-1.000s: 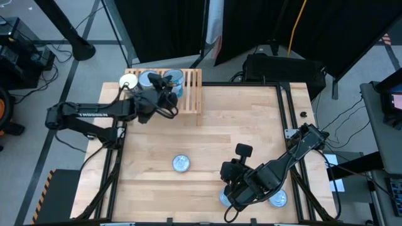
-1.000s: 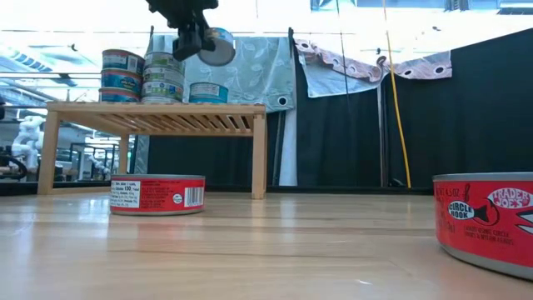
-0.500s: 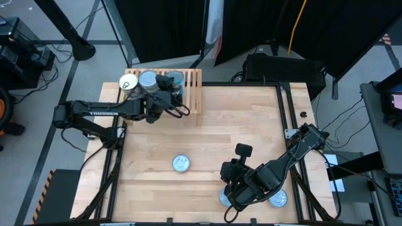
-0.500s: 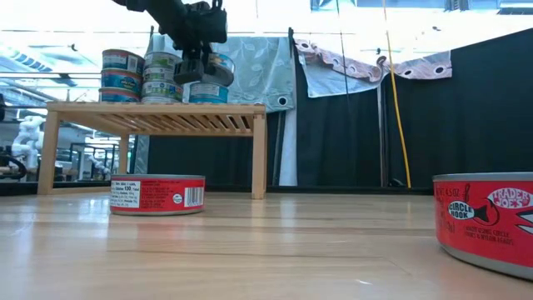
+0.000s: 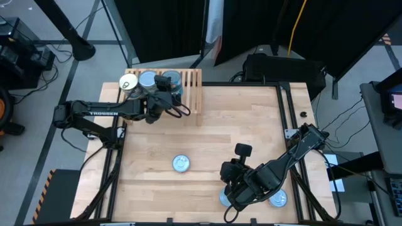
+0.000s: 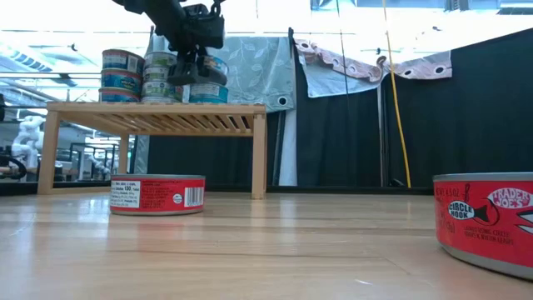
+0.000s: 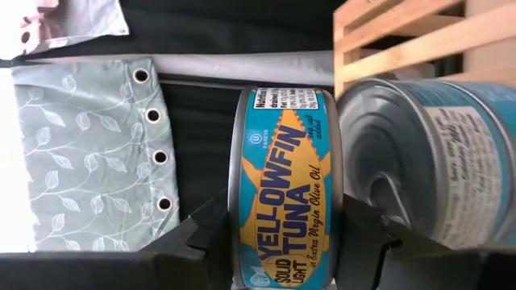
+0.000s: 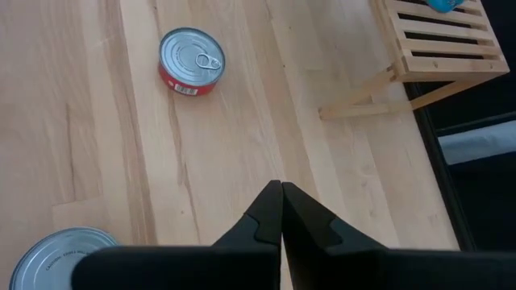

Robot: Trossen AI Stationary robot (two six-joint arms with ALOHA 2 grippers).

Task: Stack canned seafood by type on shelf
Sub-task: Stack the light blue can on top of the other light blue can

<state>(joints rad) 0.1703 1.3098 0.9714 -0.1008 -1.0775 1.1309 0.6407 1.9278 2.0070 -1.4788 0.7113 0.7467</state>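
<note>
The yellowfin tin's edge (image 7: 330,169) touches the lower tin's lid (image 7: 379,153). The yellowfin tin would stay stacked, so I will open my left gripper.
My left gripper (image 5: 168,88) (image 7: 284,208) reaches over the slatted wooden shelf (image 5: 191,94) (image 6: 154,117) and is shut on a blue "Yellowfin Tuna" tin (image 7: 286,185) (image 6: 215,65). Right under it, another blue tin (image 7: 427,161) (image 6: 208,92) stands on the shelf. Two taller stacks of tins (image 6: 122,75) (image 6: 162,77) stand beside it on the slats. A red-sided tin (image 5: 181,164) (image 6: 156,194) sits flat on the table. My right gripper (image 5: 226,171) (image 8: 280,187) hovers shut over the table's near right part. My left gripper pinches the yellowfin tin by its two flat faces, one finger (image 7: 201,234) on one face and the other finger (image 7: 363,229) on the opposite face (image 7: 334,185). The fingers reach in level, from the table's front. The tin is level, just above the lower tin.
Two more tins (image 5: 226,198) (image 5: 278,199) lie on the table near the right arm; one shows large and red in the low view (image 6: 487,221). Bare wood stretches across the table's middle (image 5: 239,119). Curtains hang behind the shelf.
My left gripper moved toward the table's right over the shelf and came down. The tin in its hold went from tilted, with its flat face showing, to level, just over the blue tin on the shelf. Over the last half second it has hardly moved.
</note>
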